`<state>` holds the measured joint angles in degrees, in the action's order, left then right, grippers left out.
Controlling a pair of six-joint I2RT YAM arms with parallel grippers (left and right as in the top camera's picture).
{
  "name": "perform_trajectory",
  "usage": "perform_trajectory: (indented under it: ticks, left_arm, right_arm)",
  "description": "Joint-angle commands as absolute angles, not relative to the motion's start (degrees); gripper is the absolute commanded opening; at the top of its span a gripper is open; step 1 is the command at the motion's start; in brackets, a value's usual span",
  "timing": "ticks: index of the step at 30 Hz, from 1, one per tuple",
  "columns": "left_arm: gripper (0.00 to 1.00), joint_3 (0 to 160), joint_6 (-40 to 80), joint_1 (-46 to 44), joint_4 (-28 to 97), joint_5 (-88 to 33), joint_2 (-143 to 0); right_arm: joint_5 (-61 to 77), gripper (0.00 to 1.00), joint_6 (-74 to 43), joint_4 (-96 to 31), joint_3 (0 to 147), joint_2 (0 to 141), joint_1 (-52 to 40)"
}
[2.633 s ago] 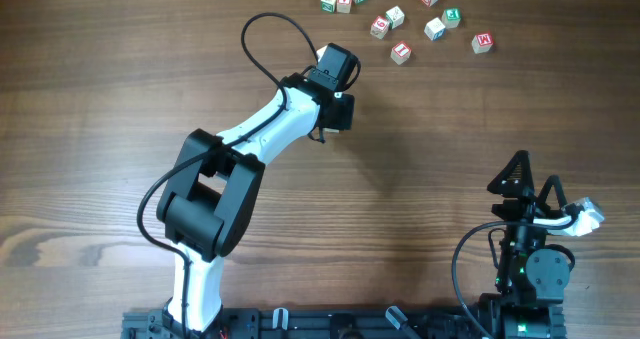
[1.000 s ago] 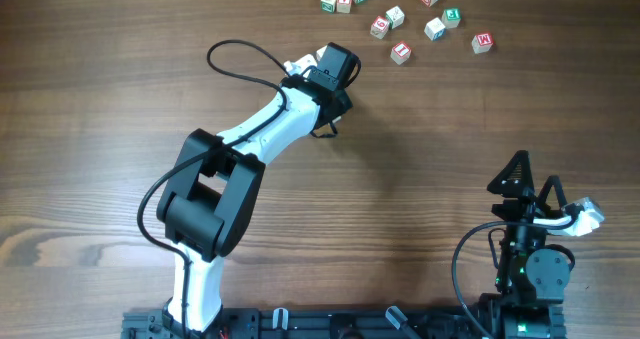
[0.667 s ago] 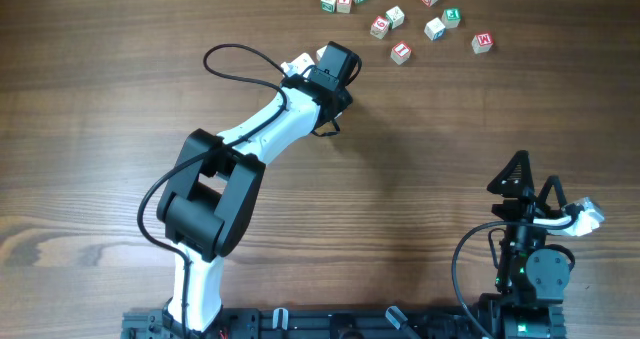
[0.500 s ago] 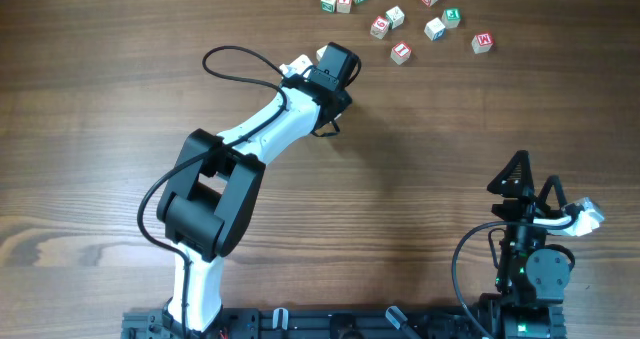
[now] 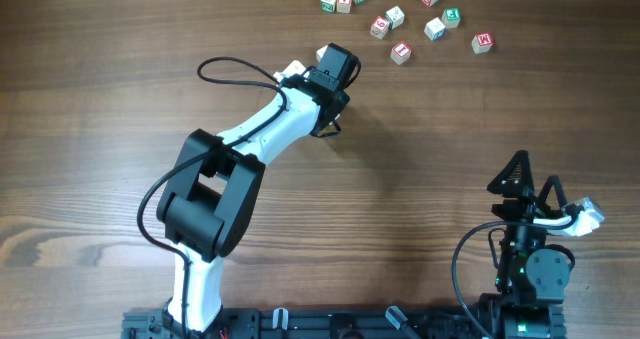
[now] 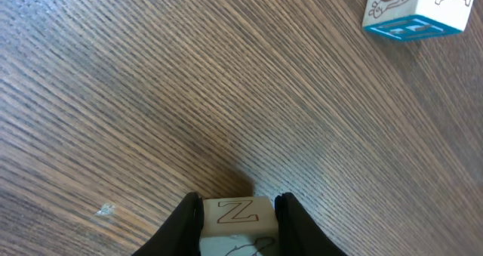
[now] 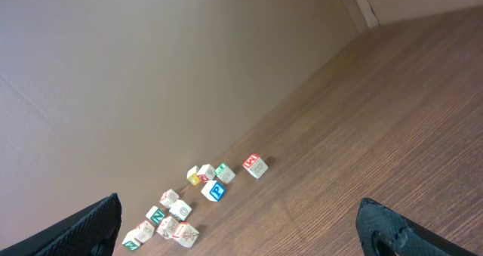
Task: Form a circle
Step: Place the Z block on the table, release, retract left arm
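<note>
The whitish cube is low over flat wood, free of the blue-marked cube, and would land, so it is time for my left gripper to open now.
My left gripper (image 6: 238, 213) is shut on a whitish cube (image 6: 237, 212) with a dark outlined Z on its top face, held low over the wood. In the overhead view the left arm (image 5: 285, 109) reaches up the middle of the table and hides that cube. Several letter cubes (image 5: 401, 51) lie in a loose scatter along the far edge; no circle shows among them. One cube with blue markings (image 6: 415, 10) lies ahead and to the right of the held one. My right gripper (image 5: 525, 184) stands open at the near right, holding nothing.
The wooden table (image 5: 480, 129) runs bare between the left arm and the right arm. In the right wrist view the cube scatter (image 7: 213, 189) lies far off near a plain wall (image 7: 151, 60). A black cable (image 5: 230, 64) loops left of the left wrist.
The left wrist has rolled a little and its cable loop has swung further left. The cubes along the far edge and the right arm have not moved.
</note>
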<state>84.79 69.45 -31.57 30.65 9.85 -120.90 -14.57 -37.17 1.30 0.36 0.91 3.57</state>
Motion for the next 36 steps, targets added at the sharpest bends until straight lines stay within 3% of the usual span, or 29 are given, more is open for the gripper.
perform_trajectory:
  ticks: [1,4,11,17,21,22,28,36]
  left_arm:
    - [0.22,84.4,71.4,-32.0,31.0,10.4,-121.6]
    - [0.25,84.4,71.4,-32.1,31.0,10.4,-121.6]
    - [0.48,84.4,71.4,-32.0,31.0,10.4,-121.6]
    - [0.52,84.4,71.4,-32.0,31.0,10.4,-121.5]
    - [0.82,84.4,71.4,-32.0,30.6,10.4,-121.5]
    - [0.99,84.4,71.4,-31.9,30.4,10.3,-121.4]
    - [1.00,84.4,70.1,-31.2,31.3,9.9,-117.9]
    - [1.00,84.4,58.6,-31.2,38.2,13.2,-107.3]
  right_arm:
    - [-13.9,1.00,-36.4,1.6,0.3,0.8,3.8]
    - [-13.9,1.00,-36.4,1.6,0.3,0.8,3.8]
    - [-13.9,1.00,-36.4,1.6,0.3,0.8,3.8]
    - [-13.9,1.00,-36.4,1.6,0.3,0.8,3.8]
    - [-13.9,1.00,-36.4,1.6,0.3,0.8,3.8]
    - [-13.9,1.00,-36.4,1.6,0.3,0.8,3.8]
    - [-13.9,1.00,-36.4,1.6,0.3,0.8,3.8]
    - [-13.9,1.00,-36.4,1.6,0.3,0.8,3.8]
